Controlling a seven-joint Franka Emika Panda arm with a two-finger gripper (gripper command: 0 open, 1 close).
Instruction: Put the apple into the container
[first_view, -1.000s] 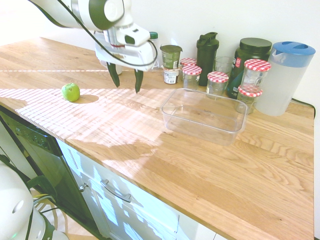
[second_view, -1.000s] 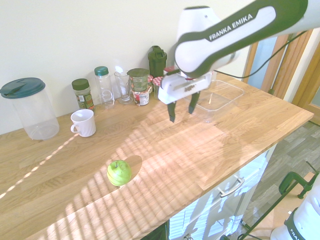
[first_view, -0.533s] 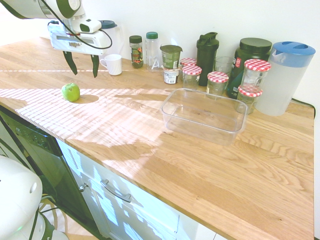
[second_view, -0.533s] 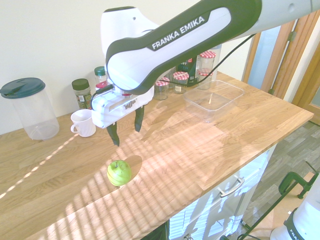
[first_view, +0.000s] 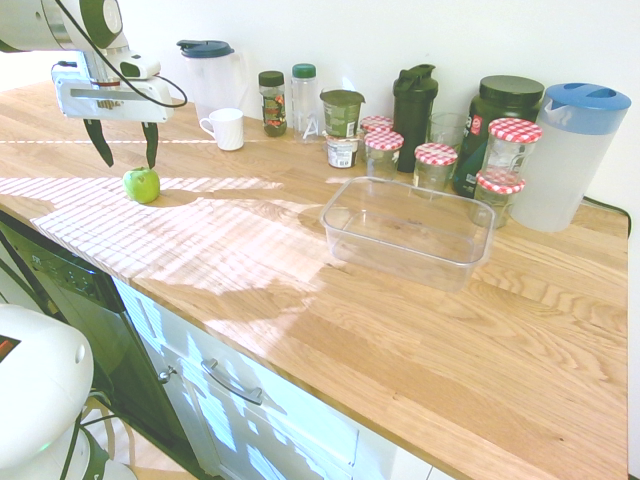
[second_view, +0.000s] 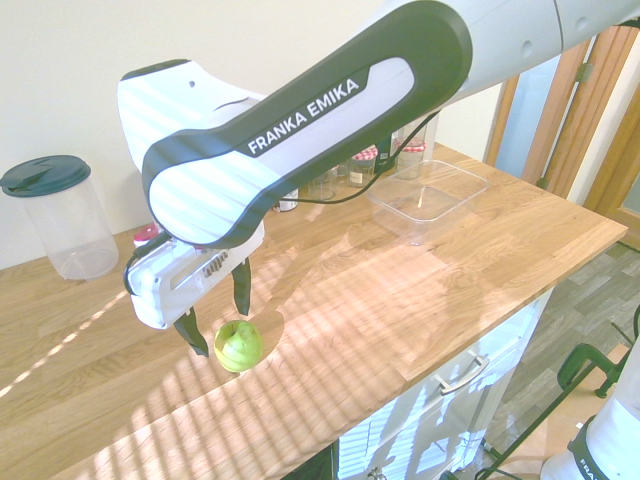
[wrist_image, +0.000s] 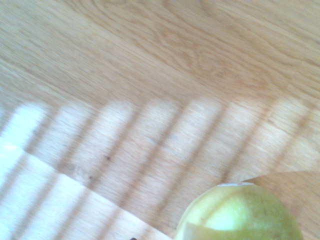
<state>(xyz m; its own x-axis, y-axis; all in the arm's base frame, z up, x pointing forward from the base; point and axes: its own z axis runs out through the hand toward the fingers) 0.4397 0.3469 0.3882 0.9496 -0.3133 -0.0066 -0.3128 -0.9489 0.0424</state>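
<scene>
The gripper isn't ready to close yet, because its fingertips are above the top of the green apple and would miss the apple. It needs to lower first, then close on the apple.
The green apple (first_view: 141, 184) (second_view: 238, 345) rests on the wooden counter near its left front edge. Its top also fills the lower edge of the wrist view (wrist_image: 240, 212). My gripper (first_view: 125, 160) (second_view: 217, 327) hangs open just above and slightly behind the apple, its two dark fingers spread wide and nothing between them. The clear plastic container (first_view: 408, 231) (second_view: 428, 200) stands empty far to the right of the apple in the first exterior view.
Along the back wall stand a white mug (first_view: 225, 128), spice bottles (first_view: 271, 102), jars with red-checked lids (first_view: 436, 166), a dark shaker (first_view: 414, 103) and two blue-lidded pitchers (first_view: 570, 156) (second_view: 62, 215). The counter's front edge (first_view: 230, 335) drops off close to the apple.
The arm has swung left along the counter, away from the container, and lowered. The open gripper now hangs right over the apple. The apple has not moved.
</scene>
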